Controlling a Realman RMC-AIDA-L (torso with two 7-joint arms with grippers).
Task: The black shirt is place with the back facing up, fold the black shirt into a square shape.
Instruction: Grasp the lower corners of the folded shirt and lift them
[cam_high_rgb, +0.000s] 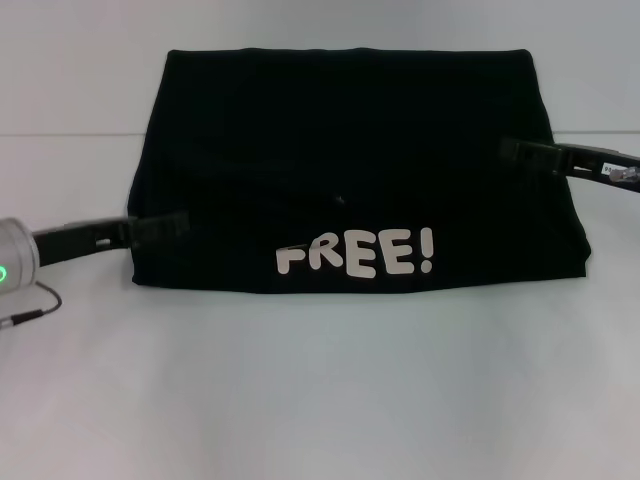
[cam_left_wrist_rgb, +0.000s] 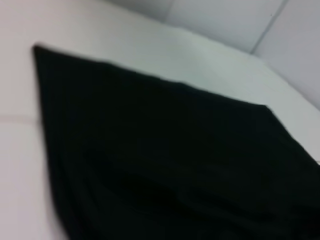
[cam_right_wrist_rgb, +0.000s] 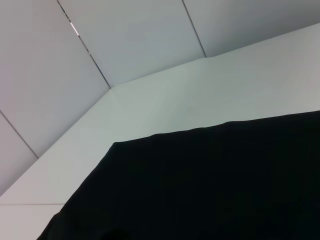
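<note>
The fingers reach past the shirt's side edge, so closing now would miss the shirt. My left gripper first moves toward the shirt's near corner (cam_high_rgb: 139, 279), then closes on the shirt.
The black shirt (cam_high_rgb: 350, 170) lies as a wide folded block in the middle of the white table (cam_high_rgb: 320, 400). Its pale "FREE!" lettering (cam_high_rgb: 356, 254) faces up along the near edge. My left gripper (cam_high_rgb: 165, 227) reaches in from the left and meets the shirt's near-left edge. From the right, my right gripper (cam_high_rgb: 520, 152) comes in to the shirt's right edge, farther back. The left wrist view shows the black shirt (cam_left_wrist_rgb: 175, 165) filling most of the picture, and the right wrist view shows the black shirt (cam_right_wrist_rgb: 210, 185) from low down by the table.
White wall panels (cam_right_wrist_rgb: 125, 40) rise behind the table's far edge. A thin cable (cam_high_rgb: 35, 310) hangs from the left arm near the table's left side. Bare white table surface stretches in front of the shirt.
</note>
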